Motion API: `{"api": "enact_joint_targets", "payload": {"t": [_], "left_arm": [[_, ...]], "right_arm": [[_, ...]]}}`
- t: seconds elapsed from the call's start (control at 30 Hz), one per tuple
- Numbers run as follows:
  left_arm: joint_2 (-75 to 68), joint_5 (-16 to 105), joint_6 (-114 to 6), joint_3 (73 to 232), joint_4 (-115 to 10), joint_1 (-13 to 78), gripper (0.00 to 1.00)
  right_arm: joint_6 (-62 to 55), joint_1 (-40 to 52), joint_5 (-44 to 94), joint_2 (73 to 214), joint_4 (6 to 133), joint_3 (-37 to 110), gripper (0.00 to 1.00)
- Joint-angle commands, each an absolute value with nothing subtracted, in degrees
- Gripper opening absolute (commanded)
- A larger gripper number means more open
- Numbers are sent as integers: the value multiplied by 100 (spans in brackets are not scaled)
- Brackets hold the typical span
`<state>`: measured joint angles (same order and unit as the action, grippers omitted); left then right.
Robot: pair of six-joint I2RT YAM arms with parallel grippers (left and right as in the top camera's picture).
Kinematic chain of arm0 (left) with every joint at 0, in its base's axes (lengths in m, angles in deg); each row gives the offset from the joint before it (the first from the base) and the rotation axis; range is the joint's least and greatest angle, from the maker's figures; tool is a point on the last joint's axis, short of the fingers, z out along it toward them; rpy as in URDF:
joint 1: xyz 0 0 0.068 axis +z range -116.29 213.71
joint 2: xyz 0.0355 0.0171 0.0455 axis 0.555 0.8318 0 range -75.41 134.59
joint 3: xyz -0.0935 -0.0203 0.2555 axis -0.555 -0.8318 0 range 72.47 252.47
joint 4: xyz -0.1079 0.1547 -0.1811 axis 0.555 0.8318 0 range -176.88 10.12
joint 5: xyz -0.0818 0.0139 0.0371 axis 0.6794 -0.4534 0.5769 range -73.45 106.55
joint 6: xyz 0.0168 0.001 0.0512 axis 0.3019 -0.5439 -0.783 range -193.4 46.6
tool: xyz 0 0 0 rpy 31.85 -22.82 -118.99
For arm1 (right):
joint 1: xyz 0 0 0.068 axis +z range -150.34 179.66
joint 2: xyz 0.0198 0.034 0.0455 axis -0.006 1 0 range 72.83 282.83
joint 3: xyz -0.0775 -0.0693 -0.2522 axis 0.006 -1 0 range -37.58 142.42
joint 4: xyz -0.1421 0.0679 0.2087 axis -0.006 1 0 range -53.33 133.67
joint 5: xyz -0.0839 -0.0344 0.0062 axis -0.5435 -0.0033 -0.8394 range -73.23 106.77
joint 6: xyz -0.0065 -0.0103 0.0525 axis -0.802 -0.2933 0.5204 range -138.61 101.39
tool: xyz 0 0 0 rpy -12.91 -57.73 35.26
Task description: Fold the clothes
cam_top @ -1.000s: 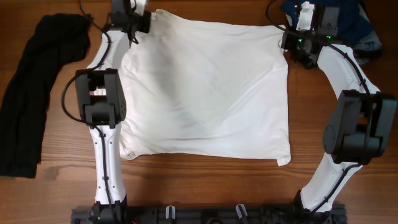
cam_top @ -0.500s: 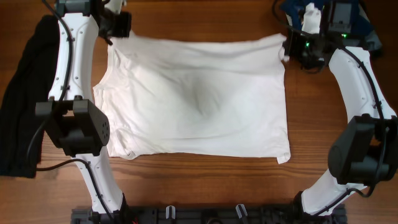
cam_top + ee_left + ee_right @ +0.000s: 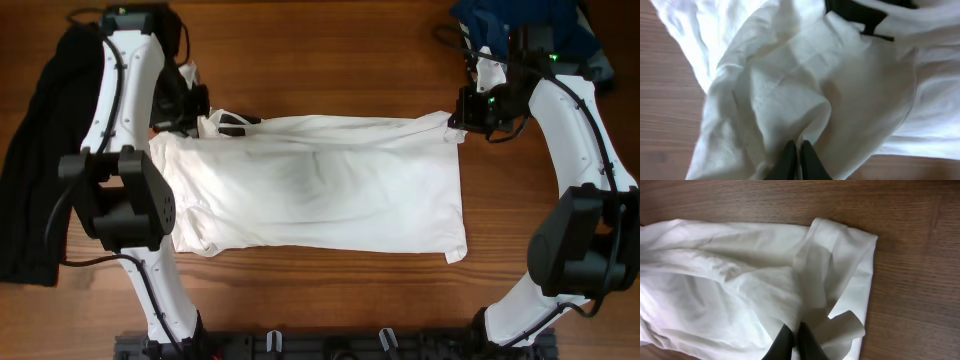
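Observation:
The hem in my right gripper's fingers lies over the white T-shirt's lower layer, within the shirt's side edge. My right gripper is ready to open now.
The white T-shirt (image 3: 320, 190) lies across the middle of the table, its far edge folded toward the near side. A small black print (image 3: 235, 121) shows near its far left corner. My left gripper (image 3: 200, 112) is shut on the shirt's far left corner; in the left wrist view (image 3: 796, 150) the jaws pinch a fold of white cloth (image 3: 790, 85). My right gripper (image 3: 462, 112) is shut on the far right corner; in the right wrist view (image 3: 796, 332) the jaws pinch the hem (image 3: 840, 265). The long black garment (image 3: 45, 150) lies at the table's left edge.
A blue garment (image 3: 500, 20) lies bunched at the far right corner behind the right arm. Bare wooden table (image 3: 330, 50) shows beyond the shirt and along the near edge (image 3: 330, 290).
Both grippers have pulled the shirt's far edge toward the near side, folding it over. The left arm swung out to the left, then came toward the near side with the corner.

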<state>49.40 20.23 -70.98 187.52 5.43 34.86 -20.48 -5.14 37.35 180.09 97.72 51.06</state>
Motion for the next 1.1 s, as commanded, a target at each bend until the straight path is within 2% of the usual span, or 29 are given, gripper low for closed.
{"api": "enact_joint_targets", "payload": {"t": [0.0,0.07,0.1,0.13,0.17,0.2,0.27,0.47,0.53,0.63,0.67,0.73,0.87,0.9,0.97,1.03,1.07], "left_arm": [[4802,1938,-6860,17799,62,3530,4],[4802,1942,-6856,17311,-287,3530,4],[4802,1940,-6856,17156,-388,3530,15],[4804,1934,-6860,17084,-425,3530,65],[4804,1886,-6860,17077,-443,3530,100],[4802,1831,-6858,17077,-471,3530,100],[4802,1816,-6799,17077,-561,3567,100],[4542,1947,-6679,17079,-1295,3639,100],[4431,2318,-7389,17079,-1695,3510,100],[4470,2550,-9179,17077,-2040,3117,96],[4522,2541,-9555,17077,-2075,3005,88],[4641,2237,-9618,17077,-2112,2859,80],[4719,2073,-8357,17075,-2163,2983,72],[4719,2102,-7603,17075,-2281,3069,69],[4724,2279,-6596,16964,-2427,3062,48],[4724,2312,-6165,16666,-2600,2924,33],[4724,2183,-5706,16417,-2729,2846,32]], "right_arm": [[-2234,-505,3774,17977,9845,5091,4],[-2230,-505,3713,17977,9960,5091,6],[-2230,-505,3717,17977,10024,5091,18],[-2232,-505,3713,17977,10085,5091,34],[-2227,-505,3702,17977,10148,5091,40],[-2223,-505,3667,17977,10214,5091,44],[-2201,-505,3577,17977,10325,5091,46],[-2632,-462,3737,17977,10008,5091,45],[-2748,-385,3739,17977,9825,5091,45],[-2748,-339,3739,17981,9685,5091,45],[-2748,-339,3735,17983,9665,5091,45],[-2750,-339,3735,17988,9648,5091,45],[-2765,-341,3691,17988,9611,5091,45],[-2763,-339,3673,17988,9584,5091,45],[-2761,-339,3673,17988,9558,5091,45],[-2761,-339,3673,17988,9517,5091,45],[-2761,-339,3673,17988,9521,5091,45]]}}
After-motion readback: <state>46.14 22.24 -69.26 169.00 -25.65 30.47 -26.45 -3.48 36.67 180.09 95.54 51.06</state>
